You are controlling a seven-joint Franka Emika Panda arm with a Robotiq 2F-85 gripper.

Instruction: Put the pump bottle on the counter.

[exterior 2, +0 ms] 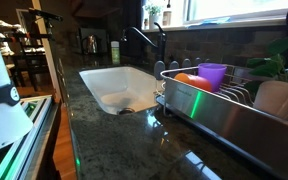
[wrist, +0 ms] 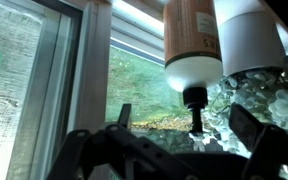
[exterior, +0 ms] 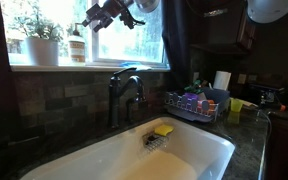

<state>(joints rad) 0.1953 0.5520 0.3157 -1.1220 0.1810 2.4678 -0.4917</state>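
Note:
The pump's dark collar still shows beyond my fingertips, so it is too early to close on the bottle. My gripper should move about 2 cm down and about 2 cm outward toward the collar first, then close.
The pump bottle (exterior: 76, 46) stands on the pale window sill beside the white plant pot (exterior: 41, 50). The wrist view is upside down: the white bottle (wrist: 189, 35) with its brown label hangs from the top, its dark pump pointing down between my fingers. My gripper (exterior: 94, 20) hovers just above and beside the bottle, and its fingers (wrist: 184, 120) are open, spread either side of the pump and not touching it. The dark speckled counter (exterior: 249, 140) surrounds the white sink (exterior: 199, 145) below and also shows in an exterior view (exterior 2: 134, 140).
A dark faucet (exterior: 124, 92) rises under the sill. A dish rack (exterior: 194, 103) with coloured items sits by the sink, and it is large in an exterior view (exterior 2: 229, 105). The white pot (wrist: 246, 35) stands right next to the bottle. The window pane is just behind.

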